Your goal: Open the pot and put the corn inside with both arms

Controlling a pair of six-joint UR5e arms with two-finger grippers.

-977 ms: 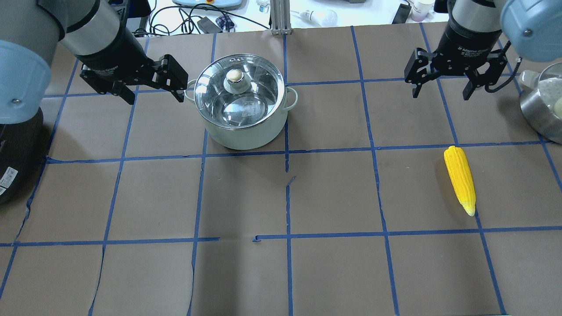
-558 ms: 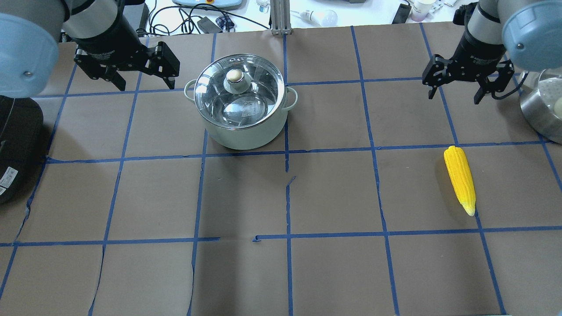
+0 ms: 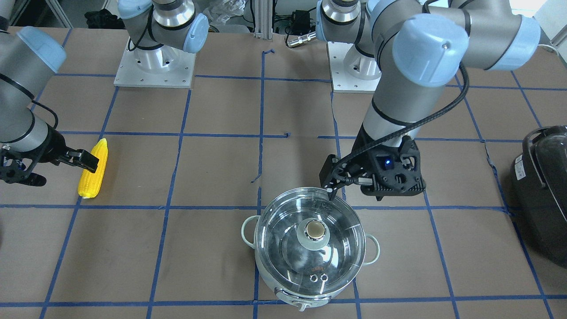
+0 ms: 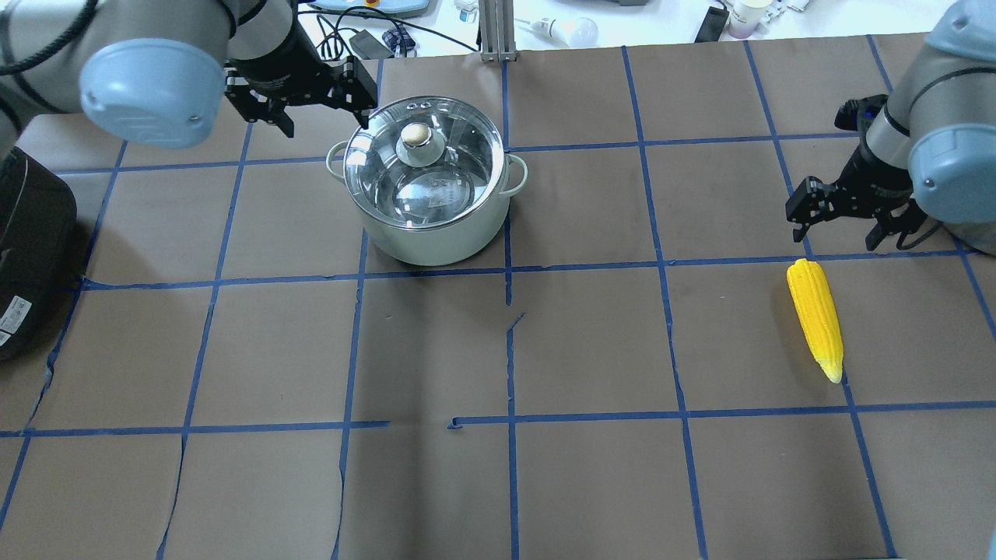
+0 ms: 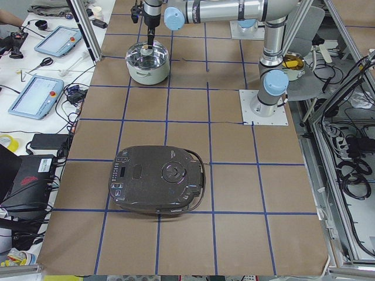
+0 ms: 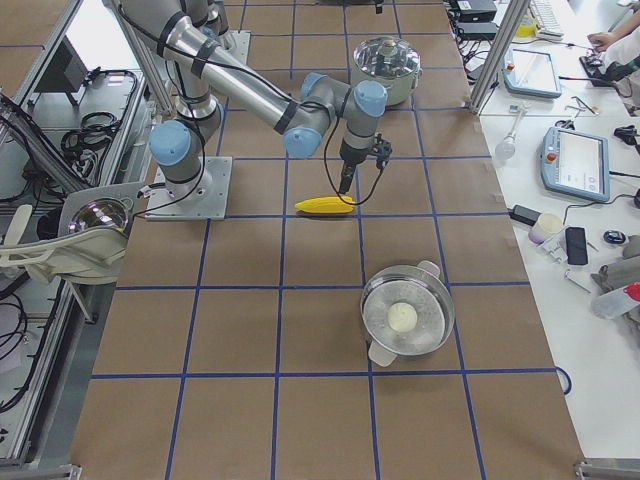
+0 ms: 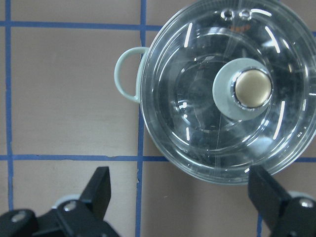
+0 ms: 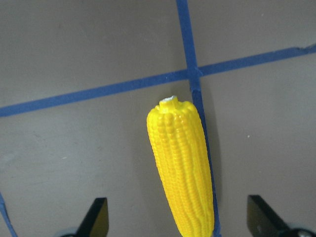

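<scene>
The pot needs to be opened for the corn [image 3: 93,169]. My left gripper should next grab the glass lid by its gold knob [image 3: 315,229].
The mint-white pot [image 4: 436,245] stands at the table's far middle-left, with its glass lid [image 4: 459,171] and gold knob [image 4: 416,134] on. It also shows in the front view [image 3: 266,283] and the left wrist view [image 7: 224,91]. My left gripper [image 4: 325,123] is open and empty above the table, just by the pot's far-left rim; its fingers [image 7: 98,187] straddle the pot's edge. The yellow corn [image 4: 815,317] lies on the table at the right. My right gripper [image 4: 839,232] is open above the corn's blunt end [image 8: 173,106], not touching it.
A large black appliance [image 4: 23,233] sits at the table's left edge. A steel bowl holding something pale [image 6: 405,315] stands at the right end, mostly hidden behind my right arm in the overhead view. Blue tape lines grid the brown tabletop [image 4: 506,350].
My left gripper has moved right and farther back to the pot's far-left rim. My right gripper has come nearer and lower, to the corn's blunt end. Both stayed open.
</scene>
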